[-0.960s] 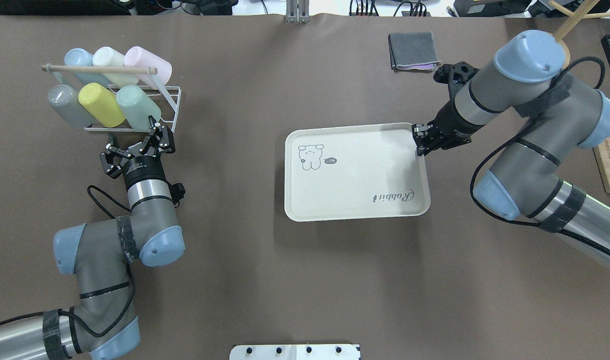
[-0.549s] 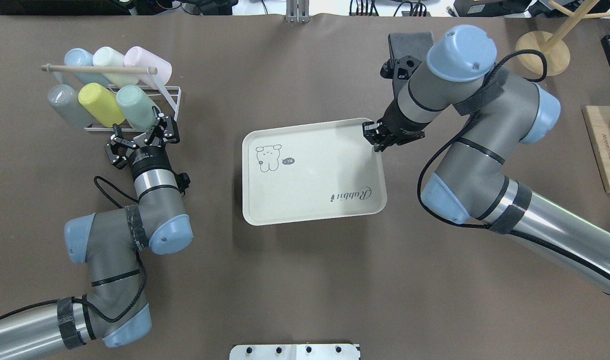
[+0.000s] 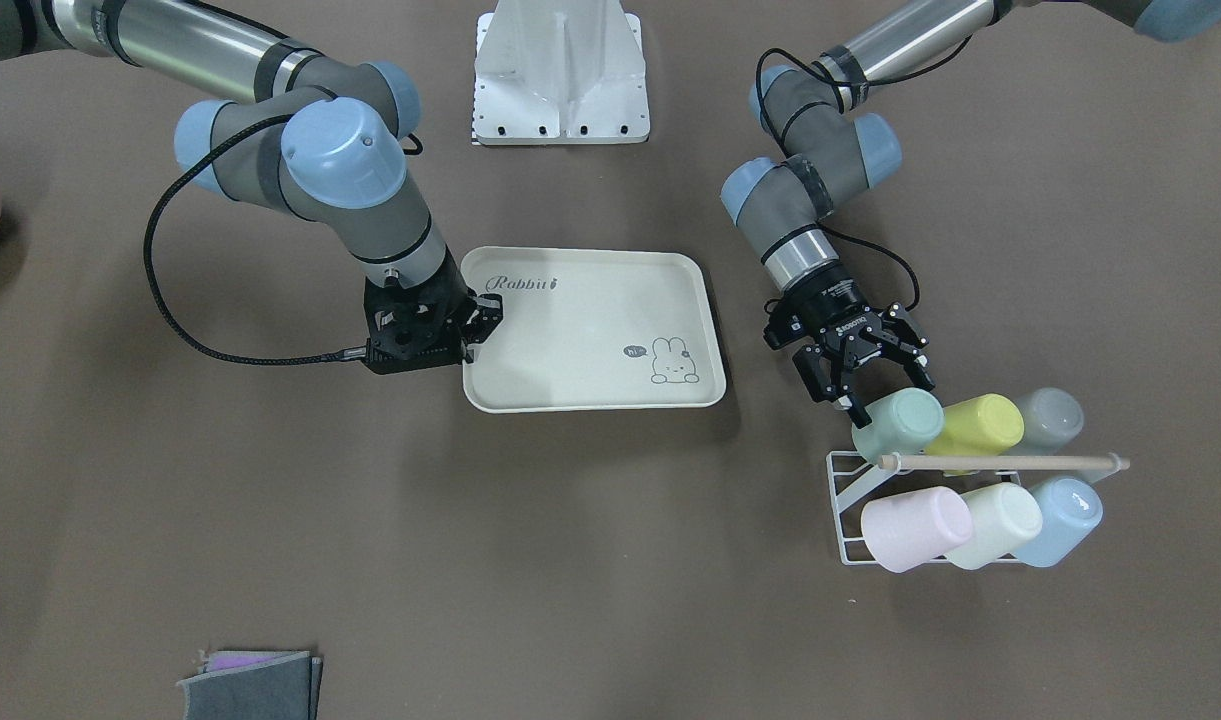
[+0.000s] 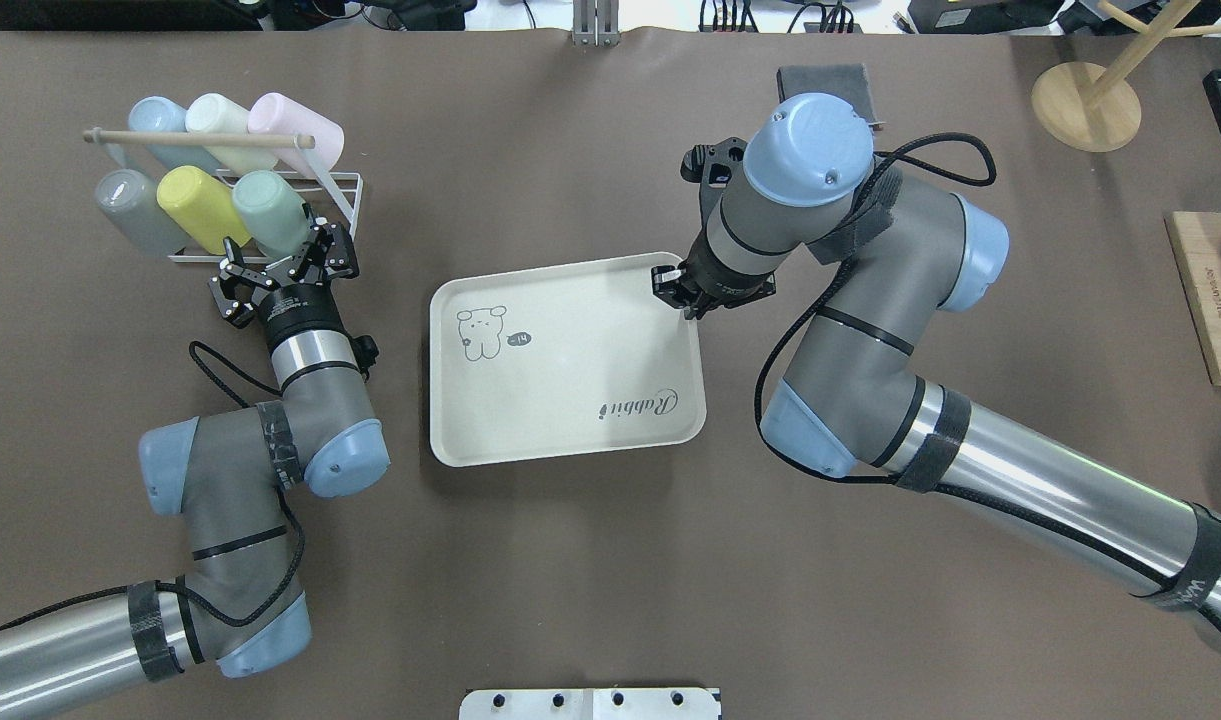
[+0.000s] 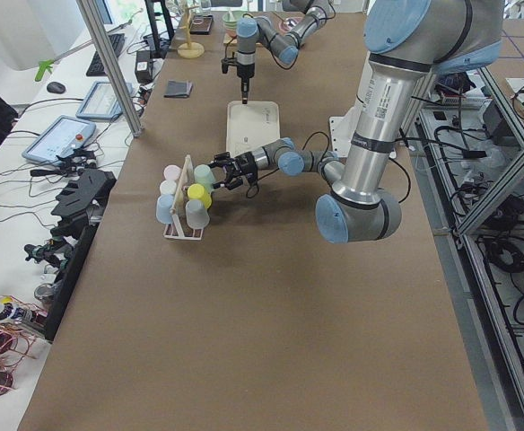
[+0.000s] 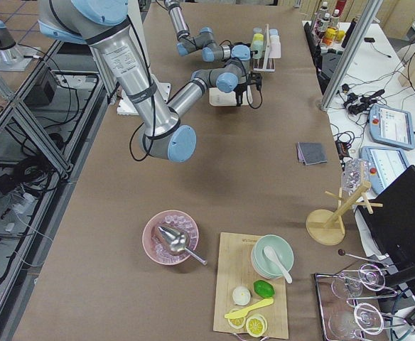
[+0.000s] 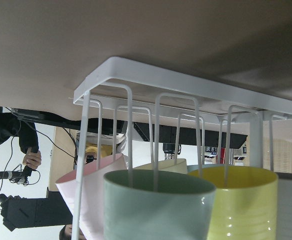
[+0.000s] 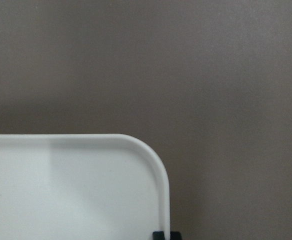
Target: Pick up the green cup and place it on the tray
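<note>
My right gripper keeps hold of the tray from here until it comes down onto the tabletop, since the cream tray's edge hovers above its soft, wide shadow.
The green cup (image 4: 270,212) sits upside down in a white wire rack (image 4: 342,200) at the far left, rightmost of the near row; it also shows in the front view (image 3: 900,424) and the left wrist view (image 7: 158,205). My left gripper (image 4: 281,258) is open right at the cup's mouth end, jaws either side and apart from it; it also shows in the front view (image 3: 885,388). The cream tray (image 4: 570,380) with the bunny drawing and "Rabbit" script lies mid-table. My right gripper (image 4: 676,287) is shut on the tray's far right corner (image 8: 136,150).
The rack also holds grey (image 4: 128,210), yellow (image 4: 202,207), blue (image 4: 160,118), cream (image 4: 220,118) and pink (image 4: 290,120) cups under a wooden rod. A folded grey cloth (image 4: 820,78) lies behind the right arm. A wooden stand (image 4: 1085,92) and a board (image 4: 1215,300) are far right.
My right gripper has dragged the tray to the left, toward the rack. My left gripper has moved forward to the green cup's mouth.
</note>
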{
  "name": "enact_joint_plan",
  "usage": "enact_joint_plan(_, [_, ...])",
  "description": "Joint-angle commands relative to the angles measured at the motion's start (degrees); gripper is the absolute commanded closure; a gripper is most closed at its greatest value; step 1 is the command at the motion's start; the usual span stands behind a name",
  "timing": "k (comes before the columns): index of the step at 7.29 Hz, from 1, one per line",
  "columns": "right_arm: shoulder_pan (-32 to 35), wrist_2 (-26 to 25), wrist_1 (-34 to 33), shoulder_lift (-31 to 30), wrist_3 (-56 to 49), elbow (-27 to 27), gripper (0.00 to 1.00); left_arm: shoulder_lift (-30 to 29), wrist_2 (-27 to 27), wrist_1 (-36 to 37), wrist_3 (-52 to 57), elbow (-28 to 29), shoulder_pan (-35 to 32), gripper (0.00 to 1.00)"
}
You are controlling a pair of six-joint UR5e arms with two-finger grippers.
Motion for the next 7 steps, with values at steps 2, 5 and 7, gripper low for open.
enact_joint_plan(2, [-1.1,-0.8,2.0,0.2,0.2,-2.7,1.0,-1.4,1.8,0.0,0.0,2.9,-0.9,0.02])
enact_joint_plan(5, [-1.6,-0.8,2.1,0.1,0.1,-3.8,1.0,-2.1,2.9,0.0,0.0,4.2,-1.2,0.02])
enact_joint_plan(7, [-1.6,-0.8,2.1,-0.2,0.1,-3.8,1.0,-2.1,3.1,0.0,0.0,4.2,-1.7,0.03])
